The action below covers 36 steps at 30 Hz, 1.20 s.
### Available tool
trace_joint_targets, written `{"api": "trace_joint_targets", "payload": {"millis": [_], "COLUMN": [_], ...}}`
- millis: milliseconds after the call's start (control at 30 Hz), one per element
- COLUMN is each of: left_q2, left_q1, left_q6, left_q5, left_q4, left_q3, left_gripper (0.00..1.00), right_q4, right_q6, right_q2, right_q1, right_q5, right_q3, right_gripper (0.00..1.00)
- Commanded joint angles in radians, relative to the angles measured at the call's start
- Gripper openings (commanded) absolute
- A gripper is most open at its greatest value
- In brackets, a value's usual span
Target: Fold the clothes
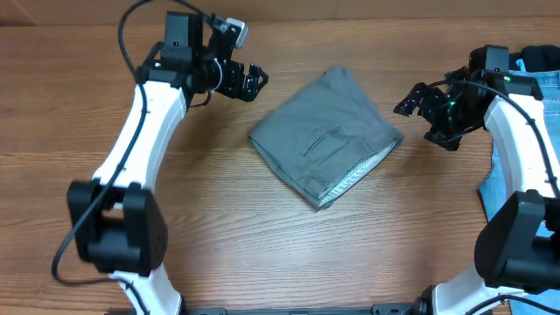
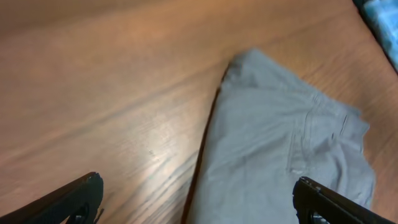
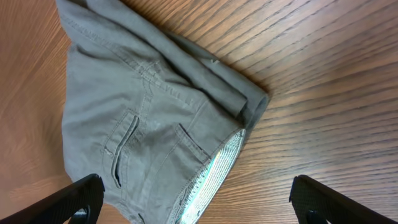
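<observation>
My left gripper needs to set the folded grey shorts aside still folded, so next it needs to grab them by the corner away from the pale lining (image 1: 260,137).
Grey shorts (image 1: 325,136) lie folded into a compact square in the middle of the table, slit back pocket up and pale lining showing at the lower right edge. They also show in the left wrist view (image 2: 280,155) and the right wrist view (image 3: 143,124). My left gripper (image 1: 252,81) is open and empty, hovering off the shorts' upper left corner. My right gripper (image 1: 411,101) is open and empty, just right of the shorts. Light blue jeans (image 1: 534,96) lie at the right edge, partly under the right arm.
Bare wooden table (image 1: 219,219) surrounds the shorts. The jeans fill the far right side up to the table edge. A corner of the blue denim shows in the left wrist view (image 2: 382,18).
</observation>
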Motion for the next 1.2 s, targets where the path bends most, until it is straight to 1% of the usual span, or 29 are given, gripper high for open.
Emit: {"api": "trace_joint_targets", "payload": {"millis": [0, 233, 567, 733, 767, 867, 967, 1000, 1067, 1100, 1133, 1167], "left_q2": [0.107, 0.233, 0.357, 0.385, 0.388, 0.388, 0.388, 0.388, 0.388, 0.388, 0.388, 0.388], "left_q1": [0.002, -0.016, -0.043, -0.068, -0.073, -0.087, -0.09, -0.09, -0.084, -0.077, -0.066, -0.055], "left_q6": [0.082, 0.117, 0.118, 0.119, 0.118, 0.117, 0.1, 0.071, -0.049, -0.119, -0.197, -0.246], "left_q5": [0.2, 0.342, 0.34, 0.332, 0.332, 0.33, 0.317, 0.302, 0.25, 0.224, 0.194, 0.176], "left_q4": [0.012, 0.031, -0.032, -0.058, -0.06, -0.06, -0.032, -0.018, 0.034, 0.061, 0.093, 0.115], "left_q3": [0.011, 0.011, 0.011, 0.011, 0.011, 0.011, 0.011, 0.011, 0.011, 0.011, 0.011, 0.011], "left_gripper": [1.0, 1.0, 1.0, 1.0, 0.97, 0.73, 0.36, 0.24, 0.06, 0.04, 0.04, 0.04], "right_q4": [-0.003, -0.016, -0.015, -0.016, -0.016, -0.02, -0.032, -0.033, -0.032, -0.031, -0.031, -0.031], "right_q6": [-0.001, -0.001, -0.001, -0.001, -0.001, -0.001, -0.004, -0.006, -0.008, -0.008, -0.008, -0.008], "right_q2": [-0.008, -0.008, -0.008, -0.008, -0.008, -0.008, -0.008, -0.008, -0.008, -0.008, -0.008, -0.008], "right_q1": [0.011, 0.03, 0.04, 0.04, 0.04, 0.04, 0.04, 0.04, 0.04, 0.04, 0.04, 0.04], "right_q5": [-0.008, -0.009, -0.008, -0.008, -0.008, -0.008, -0.008, -0.007, -0.005, -0.005, -0.005, -0.005], "right_q3": [0.005, 0.005, 0.005, 0.005, 0.005, 0.005, 0.005, 0.005, 0.005, 0.005, 0.005, 0.005], "right_gripper": [1.0, 1.0, 1.0, 1.0, 1.0, 1.0, 1.0, 1.0, 1.0, 1.0, 1.0, 1.0]}}
